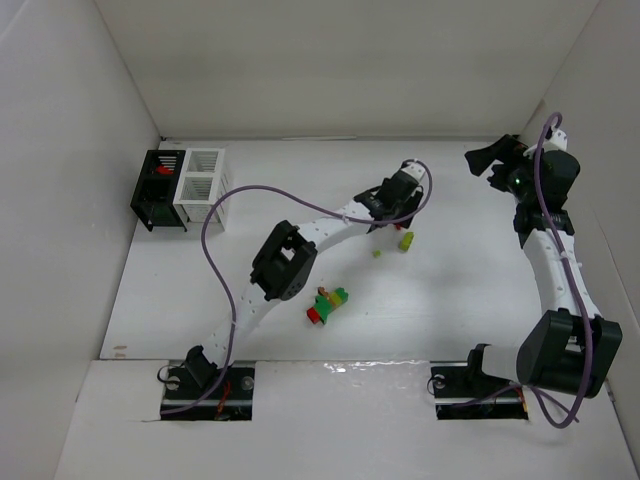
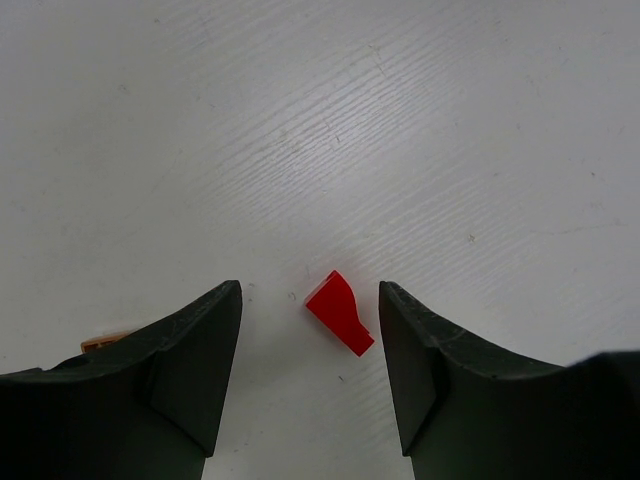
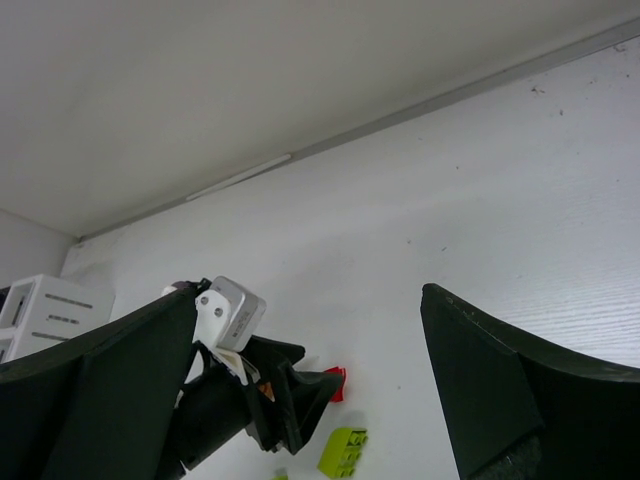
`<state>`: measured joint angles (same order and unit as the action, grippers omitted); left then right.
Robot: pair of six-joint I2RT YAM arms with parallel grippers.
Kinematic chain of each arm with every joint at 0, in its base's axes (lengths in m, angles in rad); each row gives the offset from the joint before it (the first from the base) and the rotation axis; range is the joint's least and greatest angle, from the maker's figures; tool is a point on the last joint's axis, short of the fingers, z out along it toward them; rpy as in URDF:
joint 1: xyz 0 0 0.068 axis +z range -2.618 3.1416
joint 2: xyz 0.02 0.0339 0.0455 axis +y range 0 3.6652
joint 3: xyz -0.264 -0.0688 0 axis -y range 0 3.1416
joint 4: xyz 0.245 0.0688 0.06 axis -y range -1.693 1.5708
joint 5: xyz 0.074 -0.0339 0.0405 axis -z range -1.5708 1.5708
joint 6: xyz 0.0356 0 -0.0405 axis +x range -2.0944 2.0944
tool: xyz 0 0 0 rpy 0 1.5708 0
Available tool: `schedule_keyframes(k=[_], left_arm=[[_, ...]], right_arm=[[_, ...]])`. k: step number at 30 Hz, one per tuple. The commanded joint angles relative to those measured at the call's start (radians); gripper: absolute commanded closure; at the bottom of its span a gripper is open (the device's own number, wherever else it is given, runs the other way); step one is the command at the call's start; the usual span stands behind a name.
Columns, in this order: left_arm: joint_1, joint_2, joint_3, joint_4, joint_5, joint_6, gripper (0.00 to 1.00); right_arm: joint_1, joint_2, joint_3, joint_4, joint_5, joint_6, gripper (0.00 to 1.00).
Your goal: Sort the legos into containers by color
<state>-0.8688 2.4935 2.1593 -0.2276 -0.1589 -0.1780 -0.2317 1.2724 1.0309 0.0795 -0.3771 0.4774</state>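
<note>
I should grab the red lego with my left gripper by its narrow part (image 2: 347, 325), so its wide end stays free to enter the black bin.
My left gripper (image 2: 310, 292) is open and low over the table, with a small red lego (image 2: 340, 312) lying between its fingers, nearer the right one and untouched. In the top view this gripper (image 1: 396, 214) is at centre-right. A yellow-green lego (image 1: 406, 240) and a tiny yellow-green piece (image 1: 377, 252) lie just beside it. A red, green and orange cluster (image 1: 328, 303) lies nearer the front. The black bin (image 1: 152, 205) holds something red; the white bin (image 1: 200, 185) joins it. My right gripper (image 1: 487, 162) is open, empty and raised at the far right.
An orange bit (image 2: 105, 342) peeks out by the left finger. The right wrist view shows the left gripper (image 3: 285, 400), the red lego (image 3: 336, 383), the yellow-green lego (image 3: 342, 452) and the white bin (image 3: 50, 310). White walls enclose the table on the left, back and right.
</note>
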Motion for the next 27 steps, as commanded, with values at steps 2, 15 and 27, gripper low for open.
schedule_keyframes(k=[2, 15, 27], left_arm=[[-0.004, -0.012, -0.029, 0.010, 0.012, -0.005, 0.47], [-0.022, 0.007, -0.038, -0.010, 0.002, 0.005, 0.53], [-0.022, -0.014, -0.079, -0.010, 0.012, 0.045, 1.00]], right_arm=[[0.002, 0.004, -0.012, 0.060, -0.014, 0.013, 0.02], [0.002, 0.004, -0.022, 0.060, -0.014, 0.013, 0.02], [0.002, 0.004, -0.031, 0.060, -0.051, 0.013, 0.03]])
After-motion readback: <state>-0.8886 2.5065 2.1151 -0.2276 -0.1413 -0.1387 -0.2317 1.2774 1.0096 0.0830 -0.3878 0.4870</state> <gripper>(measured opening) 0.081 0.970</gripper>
